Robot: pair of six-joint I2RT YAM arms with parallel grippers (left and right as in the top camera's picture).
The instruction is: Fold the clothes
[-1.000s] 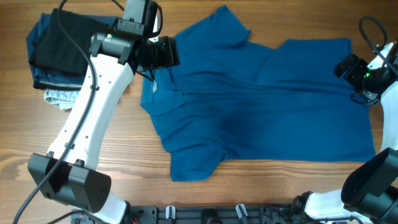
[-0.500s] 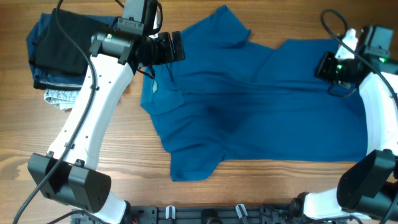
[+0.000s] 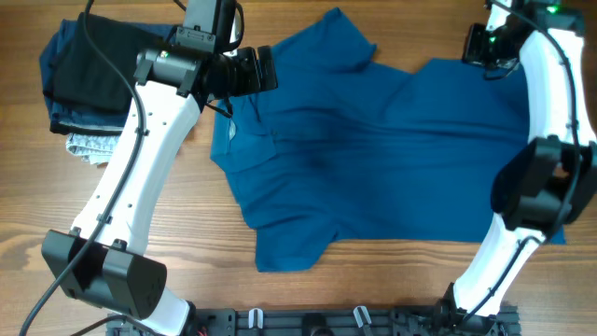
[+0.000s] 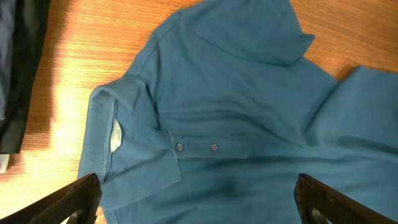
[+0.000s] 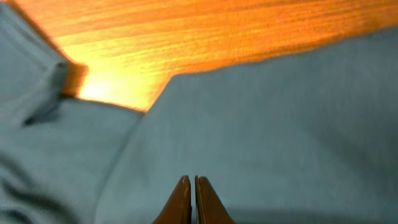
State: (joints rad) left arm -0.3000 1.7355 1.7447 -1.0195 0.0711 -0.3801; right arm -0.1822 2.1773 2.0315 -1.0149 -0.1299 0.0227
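The left gripper should next press its closed fingertips on the shirt's collar end (image 3: pixel 227 133), opposite the right gripper's edge of the shirt, and drag it to the left to stretch the blue shirt flat for folding.
The clothes are one blue short-sleeved shirt (image 3: pixel 392 159) spread face up across the table, with its collar (image 4: pixel 106 124) and two placket buttons toward the left. A small label (image 4: pixel 116 134) shows inside the neck. My left gripper (image 3: pixel 269 70) hovers over the collar end, wide open, and only fabric (image 4: pixel 236 93) lies between its fingers (image 4: pixel 78 199). My right gripper (image 3: pixel 478 43) hangs over the shirt's far right edge. Its fingertips (image 5: pixel 194 182) are pressed together above the cloth (image 5: pixel 280 124), with nothing between them.
A stack of folded garments (image 3: pixel 84 75), black on dark navy, sits at the far left, with a light grey speckled piece (image 3: pixel 89 145) beside it. Its dark edge (image 4: pixel 15 74) shows left of the collar. Bare wooden table (image 5: pixel 217 37) lies beyond the shirt's far edge.
My right arm has swung from the table's right edge up to the shirt's far right edge, and its gripper has shut. My left gripper has opened wider over the collar.
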